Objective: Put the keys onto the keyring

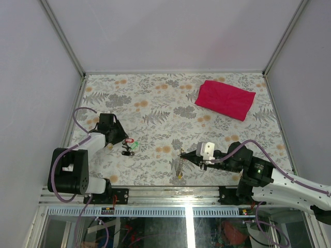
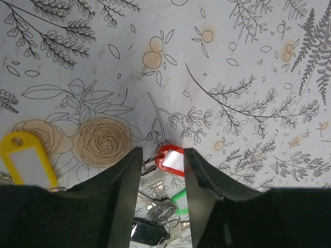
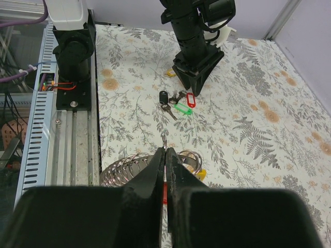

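The left gripper is ready to close on the red tag, as both of its fingers reach down to the table on either side of the red tag's end with the ring.
The keys [image 1: 129,146] lie in a small cluster on the flowered table at the left, with a red tag [image 2: 171,159], a green tag [image 2: 180,199] and a black piece [image 2: 147,232]. My left gripper [image 2: 161,152] is open and its jaws stand on either side of the cluster, holding nothing. It also shows in the top view [image 1: 121,138]. My right gripper [image 1: 182,154] is shut on the keyring [image 3: 126,168], a strand of silvery rings with a yellow tag [image 3: 199,173], hanging near the table's front edge [image 1: 179,168]. The keys show ahead in the right wrist view [image 3: 176,103].
A single loose yellow tag [image 2: 26,164] lies left of my left gripper. A big red cloth [image 1: 225,99] lies at the back right. The metal rail [image 1: 165,194] and arm bases run along the near edge. Walls enclose the table on three sides.
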Robot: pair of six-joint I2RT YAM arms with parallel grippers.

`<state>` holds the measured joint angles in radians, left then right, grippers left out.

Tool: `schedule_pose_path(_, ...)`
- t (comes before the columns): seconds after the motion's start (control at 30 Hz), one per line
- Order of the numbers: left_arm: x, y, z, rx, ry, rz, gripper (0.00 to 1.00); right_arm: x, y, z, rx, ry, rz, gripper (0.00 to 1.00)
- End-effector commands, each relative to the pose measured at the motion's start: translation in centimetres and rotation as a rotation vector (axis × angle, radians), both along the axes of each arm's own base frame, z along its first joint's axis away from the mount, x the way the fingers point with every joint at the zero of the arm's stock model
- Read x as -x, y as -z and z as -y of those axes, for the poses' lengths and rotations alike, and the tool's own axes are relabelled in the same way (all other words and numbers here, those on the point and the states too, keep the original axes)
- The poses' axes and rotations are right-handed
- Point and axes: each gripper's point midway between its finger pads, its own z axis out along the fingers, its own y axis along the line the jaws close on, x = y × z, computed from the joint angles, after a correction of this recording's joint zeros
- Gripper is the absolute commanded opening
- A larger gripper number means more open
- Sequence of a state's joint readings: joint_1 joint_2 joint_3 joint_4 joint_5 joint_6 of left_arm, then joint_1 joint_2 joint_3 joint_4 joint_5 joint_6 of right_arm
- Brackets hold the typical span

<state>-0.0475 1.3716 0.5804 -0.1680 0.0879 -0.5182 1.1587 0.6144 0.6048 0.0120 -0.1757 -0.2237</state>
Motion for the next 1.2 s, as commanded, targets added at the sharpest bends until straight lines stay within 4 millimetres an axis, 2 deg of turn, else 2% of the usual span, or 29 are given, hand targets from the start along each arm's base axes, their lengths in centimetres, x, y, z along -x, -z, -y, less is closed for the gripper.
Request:
schedule_pose_path(0.0, 0.3, 1.0, 0.2, 0.028, 0.004, -0.019, 0.36, 0.4, -4.4, -0.3, -0.129, -0.018, 0.041, 0.0)
schedule_pose_path(0.27, 0.7, 0.6, 0.2, 0.033, 0.006, -0.005, 0.31, 0.4, -4.4, -0.6, -0.126, -0.025, 0.04, 0.0)
schedule_pose_path(0.43, 0.6, 0.7, 0.8, 0.057, 0.026, 0.001, 0.21, 0.4, -4.3, -0.9, -0.128, -0.032, 0.032, 0.0)
schedule_pose_path(0.77, 0.3, 0.7, 1.1, 0.072, 0.042, 0.015, 0.12, 0.4, -3.9, -0.8, -0.121, -0.03, 0.026, 0.0)
schedule_pose_path(1.0, 0.0, 0.1, 1.4, 0.079, 0.057, 0.038, 0.0, 0.4, -3.8, -0.7, -0.121, -0.026, 0.024, 0.0)
schedule_pose_path(1.17, -0.3, -1.3, 1.7, 0.088, 0.079, 0.08, 0.0, 0.2, -3.9, -0.5, -0.125, -0.013, 0.028, 0.0)
